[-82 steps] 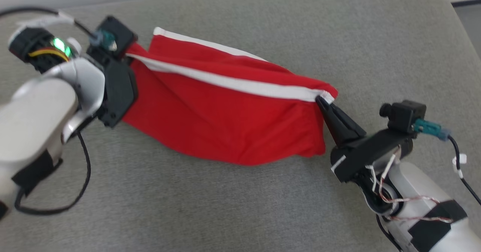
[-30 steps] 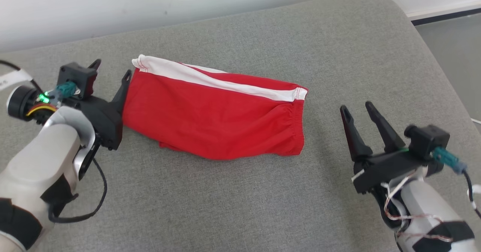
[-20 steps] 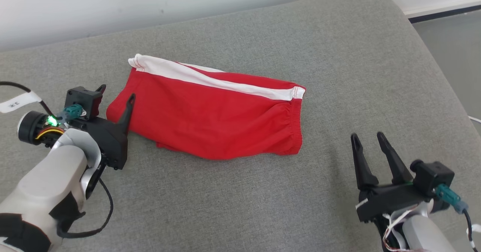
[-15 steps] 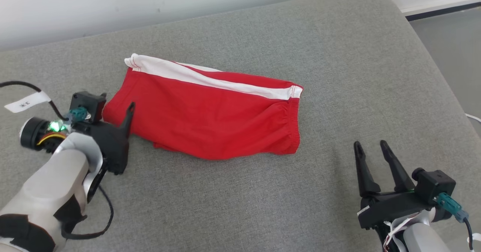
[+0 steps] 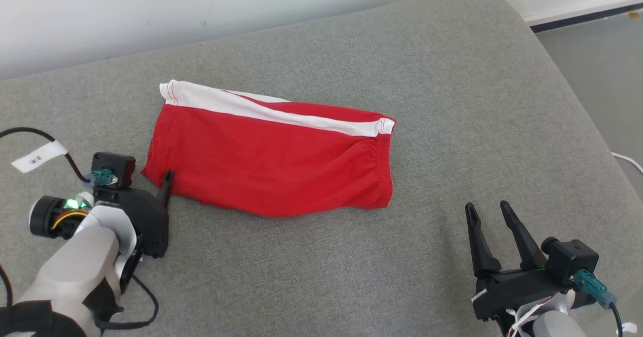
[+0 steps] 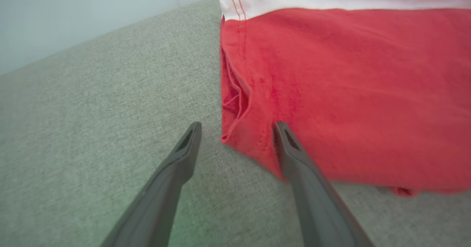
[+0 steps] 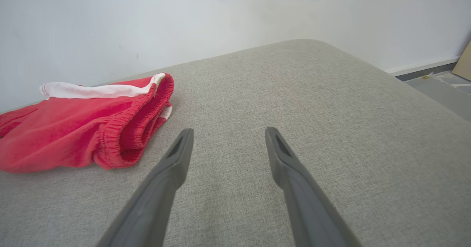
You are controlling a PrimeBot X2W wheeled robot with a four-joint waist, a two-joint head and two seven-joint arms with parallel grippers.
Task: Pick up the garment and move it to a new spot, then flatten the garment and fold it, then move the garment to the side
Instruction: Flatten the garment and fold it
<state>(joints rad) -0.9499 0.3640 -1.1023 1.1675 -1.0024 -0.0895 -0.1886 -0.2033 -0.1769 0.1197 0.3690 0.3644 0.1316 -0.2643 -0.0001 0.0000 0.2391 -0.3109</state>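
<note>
The red shorts [image 5: 271,162] need to be folded, so the left gripper should next grab the plain red corner of the leg hem [image 5: 147,170].
The garment [image 5: 271,161] is a pair of red shorts with a white side stripe, lying folded flat across the grey cushion [image 5: 321,276]. My left gripper [image 5: 145,176] is open at the garment's near left corner. In the left wrist view that corner [image 6: 239,129] lies between the spread fingers of the left gripper [image 6: 237,125], and whether they touch the cloth I cannot tell. My right gripper [image 5: 487,205] stands open and empty, well to the right of the elastic waistband [image 7: 121,129], with bare cushion between the fingers of the right gripper [image 7: 229,130].
A white wall [image 5: 201,0] runs behind the cushion. The cushion's rounded right edge [image 5: 562,76] drops to a grey floor [image 5: 598,45], where a white cable [image 5: 628,161] lies. A black labelled cable [image 5: 37,156] loops by my left wrist.
Both grippers, earlier shut on the garment's two ends, have let go and drawn back toward me. The garment now lies flat, and the camera has shifted slightly.
</note>
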